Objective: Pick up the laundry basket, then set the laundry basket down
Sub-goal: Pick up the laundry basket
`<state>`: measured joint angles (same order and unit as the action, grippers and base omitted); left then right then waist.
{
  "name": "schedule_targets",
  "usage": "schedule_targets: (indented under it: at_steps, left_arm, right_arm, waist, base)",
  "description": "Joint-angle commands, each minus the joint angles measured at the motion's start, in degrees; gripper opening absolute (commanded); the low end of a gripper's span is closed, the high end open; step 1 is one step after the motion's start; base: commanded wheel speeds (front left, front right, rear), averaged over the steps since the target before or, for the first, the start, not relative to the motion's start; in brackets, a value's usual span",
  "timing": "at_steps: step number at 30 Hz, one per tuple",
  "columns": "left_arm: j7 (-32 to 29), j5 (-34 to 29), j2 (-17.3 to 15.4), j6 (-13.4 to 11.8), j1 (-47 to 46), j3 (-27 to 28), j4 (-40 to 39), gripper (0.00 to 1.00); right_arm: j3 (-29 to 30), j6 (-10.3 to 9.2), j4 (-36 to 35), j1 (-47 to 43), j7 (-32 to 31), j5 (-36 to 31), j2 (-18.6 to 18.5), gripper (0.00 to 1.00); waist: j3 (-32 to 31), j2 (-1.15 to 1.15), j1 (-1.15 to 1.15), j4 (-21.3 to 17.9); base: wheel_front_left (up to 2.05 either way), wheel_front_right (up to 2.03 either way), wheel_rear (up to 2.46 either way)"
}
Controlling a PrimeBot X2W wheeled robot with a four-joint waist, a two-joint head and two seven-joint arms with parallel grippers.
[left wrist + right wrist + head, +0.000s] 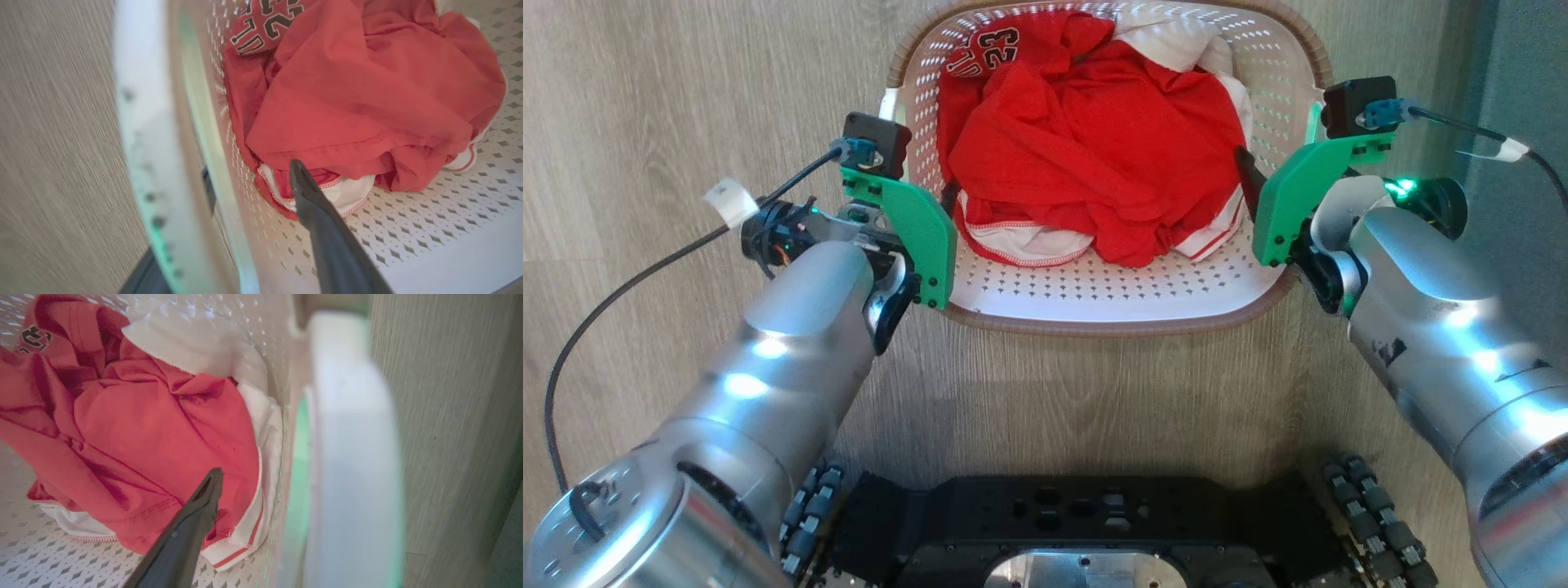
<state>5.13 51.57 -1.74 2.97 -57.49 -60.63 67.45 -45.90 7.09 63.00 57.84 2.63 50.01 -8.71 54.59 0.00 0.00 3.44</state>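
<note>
The robot's left gripper should pick up the basket next by its slim white side handle [889, 104], because the basket is far wider than the gripper's fingers.
The laundry basket [1111, 322], white and perforated with a brown rim, stands on the wood floor just ahead of my base. Red and white clothes [1094, 147] are heaped inside it. My left gripper [923, 196] straddles the basket's left wall, jaws apart. One dark finger [322, 228] is inside near the clothes, the other is outside behind the white handle [135, 122]. My right gripper [1278, 163] straddles the right wall the same way. Its inner finger [192, 526] hangs above the red cloth, while the right handle [351, 437] hides the outer finger. Both grippers are open.
My black base [1078, 523] and its roller wheels [1380, 523] sit close below the basket. A black cable [621, 286] loops over the floor at the left. A dark grey panel [1519, 65] runs along the far right.
</note>
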Motion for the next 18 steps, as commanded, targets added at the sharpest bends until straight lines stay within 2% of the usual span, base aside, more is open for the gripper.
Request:
schedule_targets:
  at_steps: [1,2,3,18]
  left_arm:
    - [0.3,0.9,-1.1,-0.3,0.6,0.0,-0.6,0.33]
    - [0.3,1.3,-1.1,-0.2,0.5,-0.3,-0.7,0.00]
    - [0.4,1.6,-1.1,-0.2,0.4,-0.5,-0.8,0.00]
    - [-0.9,5.5,-1.1,0.1,0.0,-5.0,-0.9,0.00]
  right_arm:
    - [-1.3,0.40,0.1,-2.1,0.7,0.6,0.2,0.44]
    - [-1.6,0.40,0.2,-1.9,0.9,0.7,0.1,0.16]
    - [-1.8,0.40,0.4,-1.8,1.0,1.0,0.1,0.00]
    - [-4.6,0.40,1.9,-1.2,2.2,3.6,-0.9,0.00]
  waist:
    - [0.2,0.00,0.00,0.1]
    - [0.3,0.00,0.00,0.2]
    - [0.4,0.00,0.00,0.2]
    - [0.2,0.00,0.00,0.7]
  base:
    - [0.00,0.00,0.00]
    - [0.00,0.00,0.00]
    - [0.00,0.00,0.00]
    - [0.00,0.00,0.00]
